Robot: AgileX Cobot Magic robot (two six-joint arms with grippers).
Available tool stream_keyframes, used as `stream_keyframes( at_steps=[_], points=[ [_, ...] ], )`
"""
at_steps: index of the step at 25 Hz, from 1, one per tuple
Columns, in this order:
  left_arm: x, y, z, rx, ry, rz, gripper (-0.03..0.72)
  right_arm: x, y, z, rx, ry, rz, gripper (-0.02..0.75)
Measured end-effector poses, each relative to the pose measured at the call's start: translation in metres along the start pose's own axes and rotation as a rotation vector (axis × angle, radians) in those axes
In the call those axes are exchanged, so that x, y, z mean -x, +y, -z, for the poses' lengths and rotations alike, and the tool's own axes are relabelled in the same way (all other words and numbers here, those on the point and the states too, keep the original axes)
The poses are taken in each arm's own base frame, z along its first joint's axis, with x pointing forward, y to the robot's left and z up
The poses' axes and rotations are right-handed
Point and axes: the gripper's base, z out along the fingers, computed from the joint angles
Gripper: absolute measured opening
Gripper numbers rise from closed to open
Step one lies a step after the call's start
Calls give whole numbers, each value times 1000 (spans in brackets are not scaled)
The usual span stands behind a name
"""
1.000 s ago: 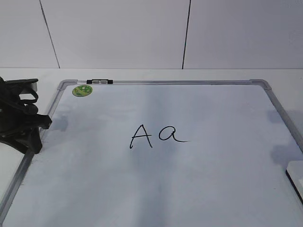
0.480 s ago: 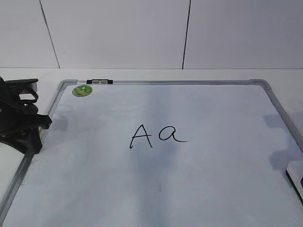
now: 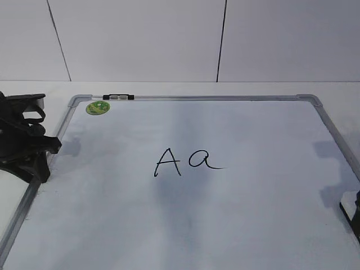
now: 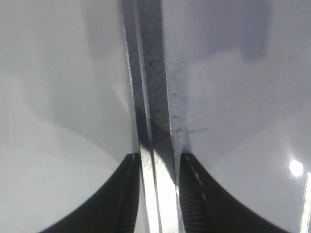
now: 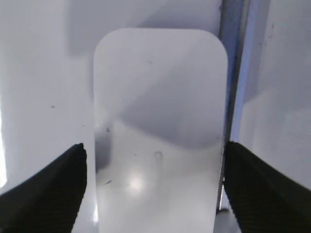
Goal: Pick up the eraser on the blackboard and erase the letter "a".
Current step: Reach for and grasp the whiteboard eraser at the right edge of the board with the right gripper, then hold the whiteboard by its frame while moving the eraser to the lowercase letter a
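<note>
My right gripper next needs to grab the white eraser's long sides, to wipe away the letter "a".
The blackboard (image 3: 253, 129) is a white board with a silver frame, lying flat. The letter "a" (image 3: 203, 160) is written near its middle, right of a capital "A" (image 3: 167, 162). The eraser (image 5: 160, 121), white and rounded, lies on the board beside the right frame rail (image 5: 233, 73). My right gripper (image 5: 155, 148) hangs open over it, one finger on each long side, with a small gap at the left finger. My left gripper (image 3: 42, 154) sits at the board's left edge. In the left wrist view the left gripper (image 4: 159, 156) is shut on the frame rail (image 4: 153, 121).
A round green sticker (image 3: 98, 107) and a small black-and-grey clip (image 3: 118, 97) sit at the board's far left corner. A white wall rises behind the table. The eraser's spot lies at the exterior view's right edge, mostly cut off.
At the right edge of the exterior view the eraser's white top has been covered by a dark shape, and the shadow there has shifted. The left gripper has not moved.
</note>
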Motion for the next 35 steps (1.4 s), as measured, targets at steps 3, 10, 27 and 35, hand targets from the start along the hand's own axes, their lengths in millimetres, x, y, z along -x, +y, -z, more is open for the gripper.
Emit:
stream_keyframes(
  at_steps=[3, 10, 27, 35],
  points=[
    [0, 0, 0, 0, 0, 0, 207, 0, -1, 0, -14, -5, -11, 674],
    [0, 0, 0, 0, 0, 0, 207, 1, -2, -2, -24, 0, -14, 673],
    [0, 0, 0, 1, 2, -1, 208, 6, -3, -18, -18, 40, -13, 652],
    [0, 0, 0, 1, 2, -1, 214, 6, -3, -19, -17, 38, -15, 559]
  ],
)
